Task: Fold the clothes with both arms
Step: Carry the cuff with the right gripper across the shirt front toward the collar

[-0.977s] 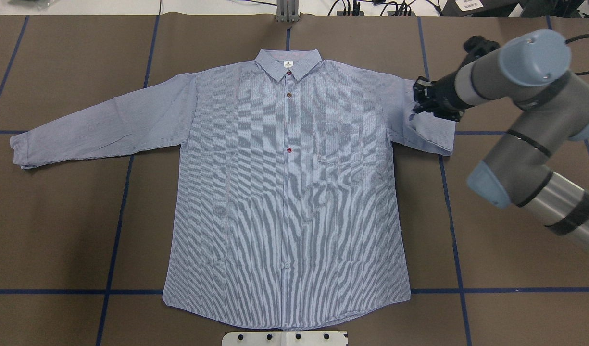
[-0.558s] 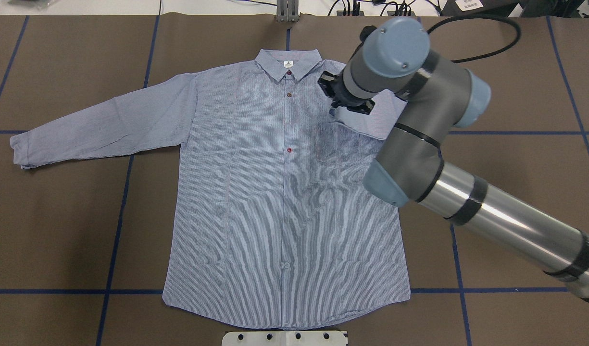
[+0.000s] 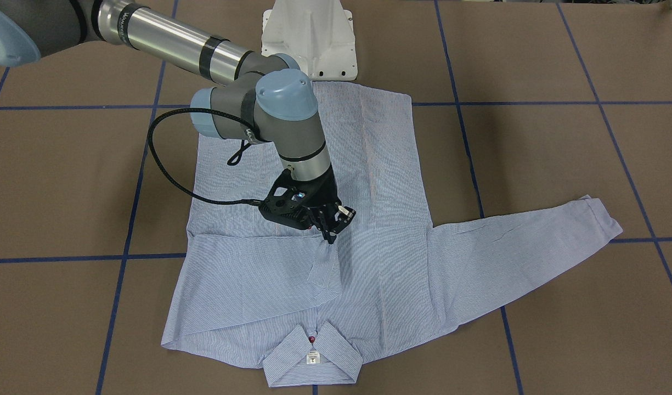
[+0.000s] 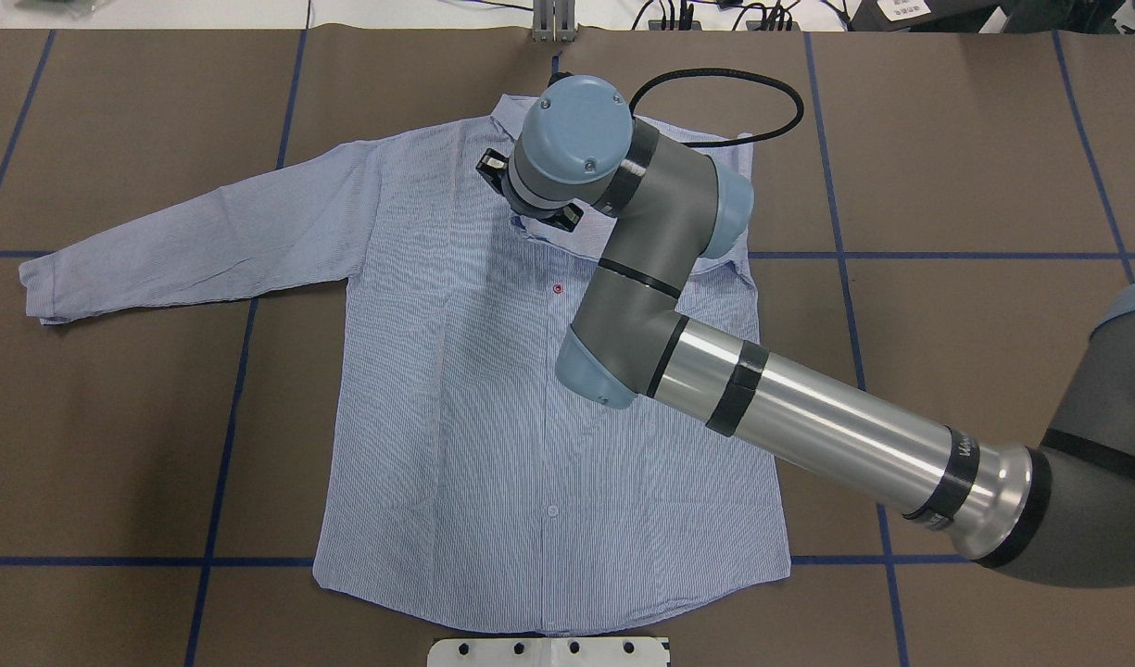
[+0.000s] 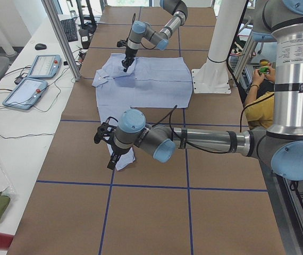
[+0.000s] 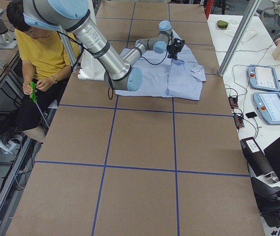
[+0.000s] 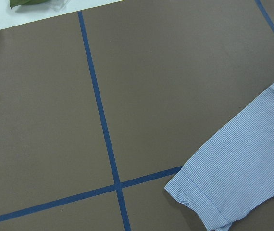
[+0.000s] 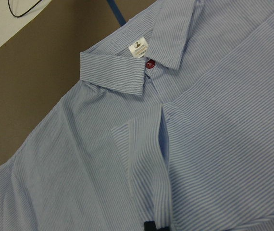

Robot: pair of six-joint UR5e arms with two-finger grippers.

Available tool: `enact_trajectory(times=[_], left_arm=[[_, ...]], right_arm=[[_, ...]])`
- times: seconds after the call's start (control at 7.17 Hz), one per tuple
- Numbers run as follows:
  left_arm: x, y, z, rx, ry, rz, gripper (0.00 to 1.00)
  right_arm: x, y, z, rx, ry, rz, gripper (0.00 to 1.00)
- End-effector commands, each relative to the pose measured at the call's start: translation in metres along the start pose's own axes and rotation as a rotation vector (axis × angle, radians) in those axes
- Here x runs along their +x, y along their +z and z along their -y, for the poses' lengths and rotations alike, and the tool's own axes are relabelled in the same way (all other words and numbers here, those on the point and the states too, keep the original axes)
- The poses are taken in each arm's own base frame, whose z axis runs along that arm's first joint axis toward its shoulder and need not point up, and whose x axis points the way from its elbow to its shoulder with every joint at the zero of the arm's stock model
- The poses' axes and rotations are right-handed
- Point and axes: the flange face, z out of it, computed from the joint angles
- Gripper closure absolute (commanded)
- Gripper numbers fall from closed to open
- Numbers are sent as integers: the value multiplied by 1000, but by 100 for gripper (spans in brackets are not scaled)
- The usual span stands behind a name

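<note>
The cuff is still mid-chest, so it's too early to let go. My right gripper should keep hold of the cuff and carry it about 4 cm toward the outstretched sleeve (image 3: pixel 445 263) and about 1 cm down first.
The light blue striped shirt (image 4: pixel 474 417) lies flat, buttons up, collar (image 3: pixel 312 359) at the far side from the robot. My right gripper (image 3: pixel 331 236) hovers just above the chest, shut on the cuff of the shirt's right sleeve (image 3: pixel 323 269), which is drawn across the front. In the right wrist view that sleeve (image 8: pixel 144 159) hangs below the collar label (image 8: pixel 138 46). The other sleeve (image 4: pixel 187 236) lies stretched out straight. My left gripper (image 5: pixel 110 158) shows only in the exterior left view, near that sleeve's cuff (image 7: pixel 233 192); I cannot tell if it is open or shut.
The white pedestal base (image 3: pixel 308 33) stands at the shirt's hem. A black cable (image 3: pixel 160 164) loops off the right wrist. A seated person in yellow (image 6: pixel 42 54) is beside the robot. Handheld control screens (image 5: pixel 34 79) lie on the white side table. Blue tape lines cross the brown tabletop.
My right gripper has carried the sleeve cuff from beyond the shirt's right shoulder across the chest to just below the collar. The sleeve now lies folded over the front.
</note>
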Motion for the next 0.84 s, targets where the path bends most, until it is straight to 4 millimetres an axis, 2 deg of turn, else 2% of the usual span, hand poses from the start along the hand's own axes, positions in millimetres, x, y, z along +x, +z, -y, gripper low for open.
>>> enact_trajectory(times=[0.0, 0.28, 0.42, 0.56, 0.7], left_arm=[[22, 7, 7, 40, -50, -38, 0], [71, 48, 13, 23, -69, -96, 0], [87, 63, 24, 21, -79, -87, 0], [95, 79, 36, 2, -131, -91, 0], [96, 102, 63, -15, -238, -95, 0]], right_arm=[[-20, 13, -24, 11, 5, 31, 100], [-25, 16, -32, 19, 8, 46, 100], [-33, 16, -42, 19, 23, 52, 100], [-35, 20, -59, 60, 43, 61, 7], [-36, 21, -70, 76, 37, 68, 0]])
